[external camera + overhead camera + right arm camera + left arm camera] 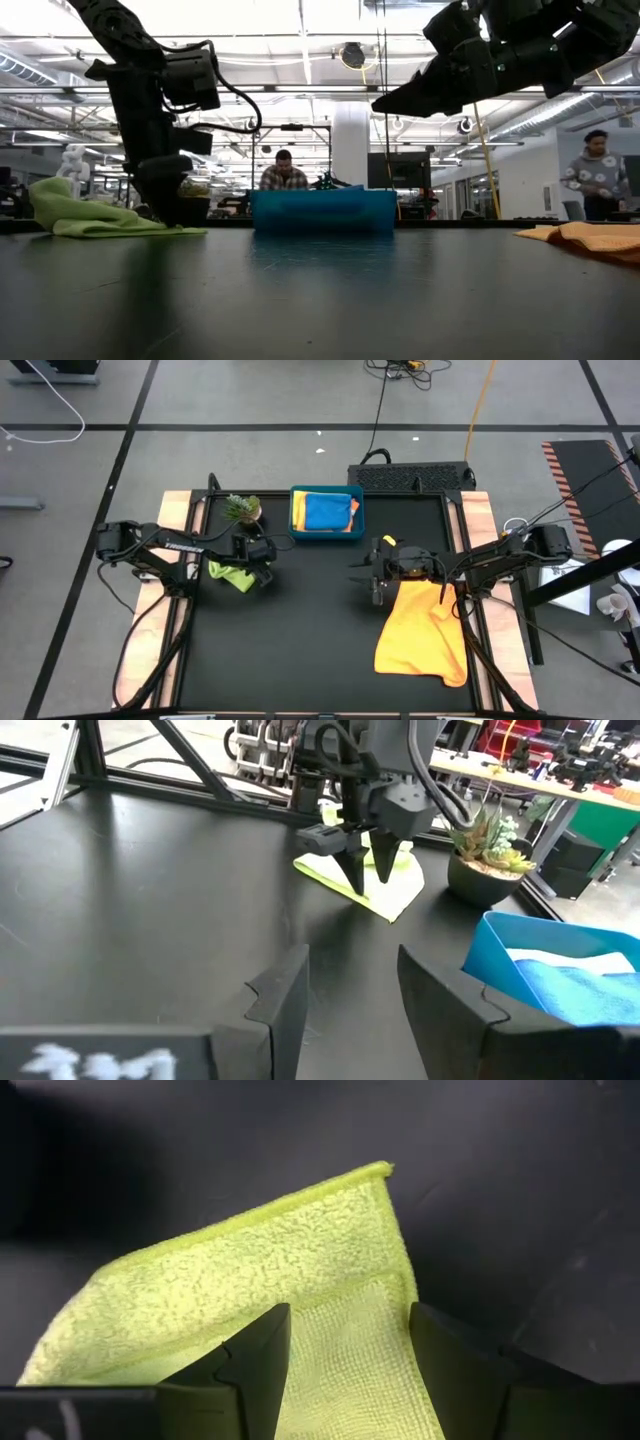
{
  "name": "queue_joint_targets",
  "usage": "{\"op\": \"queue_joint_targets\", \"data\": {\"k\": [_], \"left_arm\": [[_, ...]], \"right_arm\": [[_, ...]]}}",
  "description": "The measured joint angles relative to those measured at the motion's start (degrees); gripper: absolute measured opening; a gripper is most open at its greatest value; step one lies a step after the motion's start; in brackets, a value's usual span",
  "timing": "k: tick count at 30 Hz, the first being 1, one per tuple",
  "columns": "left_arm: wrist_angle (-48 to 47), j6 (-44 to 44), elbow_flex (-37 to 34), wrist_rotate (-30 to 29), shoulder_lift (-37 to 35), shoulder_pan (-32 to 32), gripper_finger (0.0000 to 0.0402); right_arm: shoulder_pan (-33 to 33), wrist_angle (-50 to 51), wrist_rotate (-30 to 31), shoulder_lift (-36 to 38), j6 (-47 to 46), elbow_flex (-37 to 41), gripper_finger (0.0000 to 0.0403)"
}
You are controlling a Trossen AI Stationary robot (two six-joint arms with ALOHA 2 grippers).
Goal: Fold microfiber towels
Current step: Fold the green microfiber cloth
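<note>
The left gripper is ready to close on the lime green towel: its fingers reach down to the cloth, and one is past its side hem [402, 1250].
A lime green towel [230, 574] lies rumpled on the black table at the left, a hemmed corner [385, 1172] pointing away from the wrist. My left gripper [350, 1320] stands open over it, pointing down, one finger on each side of a strip of cloth [372, 875]. An orange towel [422, 632] lies spread and rumpled on the table at the right. My right gripper [350, 965] hovers open and nearly level above the table beyond that towel's far end [366, 574], with nothing between its fingers. My left gripper points down at the green towel with its fingers [355, 878] spread. Whether the fingertips still touch the cloth, I cannot tell. The towel lies rumpled on the table beneath them.
A teal tray [326, 538] at the far middle holds a blue towel [326, 512] on top of others. A small potted plant [243, 508] stands left of it, close behind my left gripper. People sit and stand in the room behind [284, 172].
</note>
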State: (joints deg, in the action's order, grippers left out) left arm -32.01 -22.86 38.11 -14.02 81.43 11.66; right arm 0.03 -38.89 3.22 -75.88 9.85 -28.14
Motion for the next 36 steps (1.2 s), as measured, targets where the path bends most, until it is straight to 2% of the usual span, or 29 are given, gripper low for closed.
{"op": "queue_joint_targets", "data": {"k": [5,13,18,23,29,36], "left_arm": [[-0.02,-0.11,0.0,-1.04,0.0,0.0,0.0202],[0.0,-0.19,0.0,-1.03,0.0,0.0,0.0154],[0.0,0.46,0.0,-1.01,0.0,0.0,0.0094],[0.0,1.58,0.0,-1.01,0.0,0.0,0.0012],[-0.07,1.81,1.81,1.83,-0.79,-0.62,0.0004],[2.84,2.91,8.99,1.83,-1.01,-6.76,0.0002]], "right_arm": [[0.0,0.06,-0.02,0.0,0.0,0.0,0.0146],[0.0,0.09,-0.02,0.0,0.0,0.0,0.0146],[0.0,0.09,-0.02,0.0,0.0,0.0,0.0146],[0.0,0.09,-0.02,0.02,0.0,-0.02,0.0146],[0.0,0.09,-0.16,0.02,-0.65,-0.02,0.0146],[1.01,-0.16,-0.48,0.02,-3.12,-0.07,0.0146]]}}
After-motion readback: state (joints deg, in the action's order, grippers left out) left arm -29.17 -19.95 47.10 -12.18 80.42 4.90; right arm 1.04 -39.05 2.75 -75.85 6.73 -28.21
